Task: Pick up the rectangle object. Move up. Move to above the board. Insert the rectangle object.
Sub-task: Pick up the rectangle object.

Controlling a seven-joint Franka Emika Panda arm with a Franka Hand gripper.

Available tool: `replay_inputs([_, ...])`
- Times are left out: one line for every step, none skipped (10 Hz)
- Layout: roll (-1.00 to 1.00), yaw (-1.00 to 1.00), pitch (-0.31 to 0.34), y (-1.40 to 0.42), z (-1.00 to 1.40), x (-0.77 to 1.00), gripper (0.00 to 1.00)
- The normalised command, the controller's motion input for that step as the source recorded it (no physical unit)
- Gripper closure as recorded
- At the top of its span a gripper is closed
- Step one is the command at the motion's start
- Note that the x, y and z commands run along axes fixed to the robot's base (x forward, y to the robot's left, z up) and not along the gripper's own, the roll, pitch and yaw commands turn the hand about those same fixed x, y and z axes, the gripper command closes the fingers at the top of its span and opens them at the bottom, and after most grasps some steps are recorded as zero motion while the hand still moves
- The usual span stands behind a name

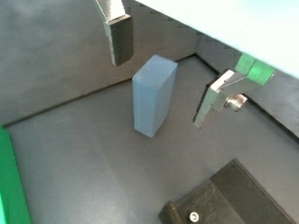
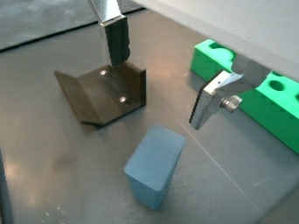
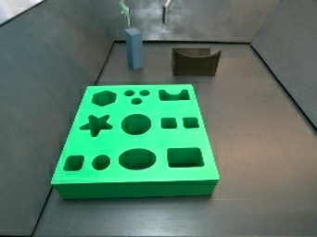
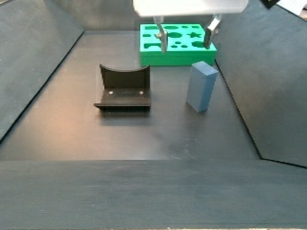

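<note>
My gripper will grab the rectangle object by its upper end [image 3: 133, 33] [image 1: 156, 68] next, so that the object's free lower end can go into the green board.
The rectangle object [image 1: 153, 94] is a slim light blue-grey block that stands upright on the dark floor; it also shows in another wrist view [image 2: 155, 166] and in both side views [image 3: 133, 48] [image 4: 202, 86]. My gripper [image 1: 160, 92] hangs open above it, its silver fingers [image 1: 119, 39] wide apart and touching nothing. The side views show the gripper [image 3: 146, 13] [image 4: 186, 38] higher than the block's top. The board [image 3: 136, 130] is a bright green slab with many cut-out holes, lying flat apart from the block, and it shows again in a side view [image 4: 178, 43].
The dark fixture [image 3: 194, 60] [image 4: 124, 88] [image 2: 103, 94] stands on the floor beside the block. Grey sloping walls enclose the floor on both sides. An edge of the board [image 2: 246, 79] lies past one finger.
</note>
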Motion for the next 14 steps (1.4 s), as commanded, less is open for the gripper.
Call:
replay_inputs([0.00, 0.47, -0.114, 0.00, -0.35, -0.10, 0.00])
replay_inputs([0.00, 0.21, -0.139, 0.19, -0.28, -0.24, 0.00])
replay_inputs([0.00, 0.11, -0.126, 0.19, -0.29, -0.28, 0.00])
replay_inputs([0.12, 0.22, -0.106, 0.18, -0.42, -0.14, 0.00])
replay_inputs([0.10, 0.20, -0.137, 0.15, -0.38, -0.23, 0.00])
replay_inputs([0.11, 0.17, -0.147, 0.15, -0.47, -0.24, 0.00])
replay_inputs([0.16, 0.20, -0.186, 0.13, -0.79, -0.16, 0.00])
replay_inputs([0.12, 0.18, -0.221, 0.09, -0.78, -0.24, 0.00])
replay_inputs([0.17, 0.18, -0.251, 0.08, -0.64, -0.35, 0.00])
replay_inputs([-0.02, 0.00, -0.019, 0.01, 0.00, -0.01, 0.00])
replay_inputs([0.00, 0.00, 0.000, 0.00, 0.00, 0.00, 0.00])
replay_inputs([0.00, 0.00, 0.000, 0.00, 0.00, 0.00, 1.00])
replay_inputs([0.00, 0.00, 0.000, 0.00, 0.00, 0.00, 1.00])
replay_inputs([0.00, 0.00, 0.000, 0.00, 0.00, 0.00, 1.00])
